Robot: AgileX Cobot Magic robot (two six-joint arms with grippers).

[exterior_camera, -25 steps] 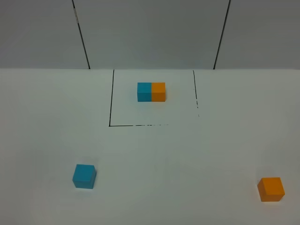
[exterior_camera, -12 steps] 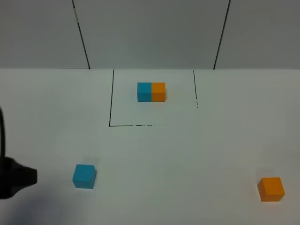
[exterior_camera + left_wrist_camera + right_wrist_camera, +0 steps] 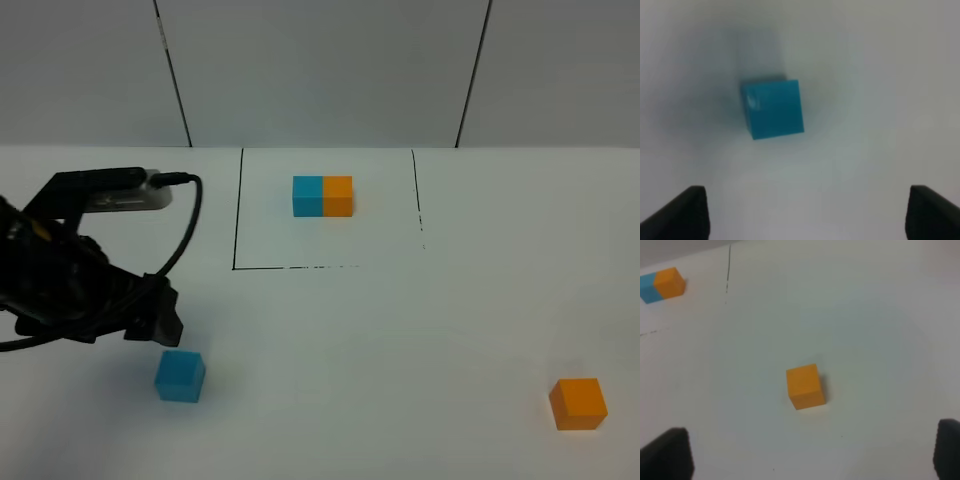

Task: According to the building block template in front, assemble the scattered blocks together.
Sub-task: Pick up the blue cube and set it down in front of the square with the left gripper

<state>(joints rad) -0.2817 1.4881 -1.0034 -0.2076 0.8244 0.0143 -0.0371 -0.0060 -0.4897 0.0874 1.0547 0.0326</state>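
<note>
My left gripper should next pick up the loose sky-blue cube by its opposite sides, to build the match of the sky-blue and orange template.
The template, a small sky-blue and orange bar, lies inside the black-lined square at the back; it also shows in the right wrist view. The loose sky-blue cube sits at front left. My left gripper hovers just behind and above it, open and empty; in the left wrist view the cube lies ahead of the spread fingertips. The loose orange cube sits at front right. My right gripper is open above the table, with the orange cube ahead of it. The right arm is out of the exterior view.
A black-lined square marks the template area on the white table. The left arm's body and cable reach over the table's left side. A grey panelled wall stands behind.
The left arm has come in from the left edge and moved up and right, stopping just behind the sky-blue cube. The cubes and template have not moved.
</note>
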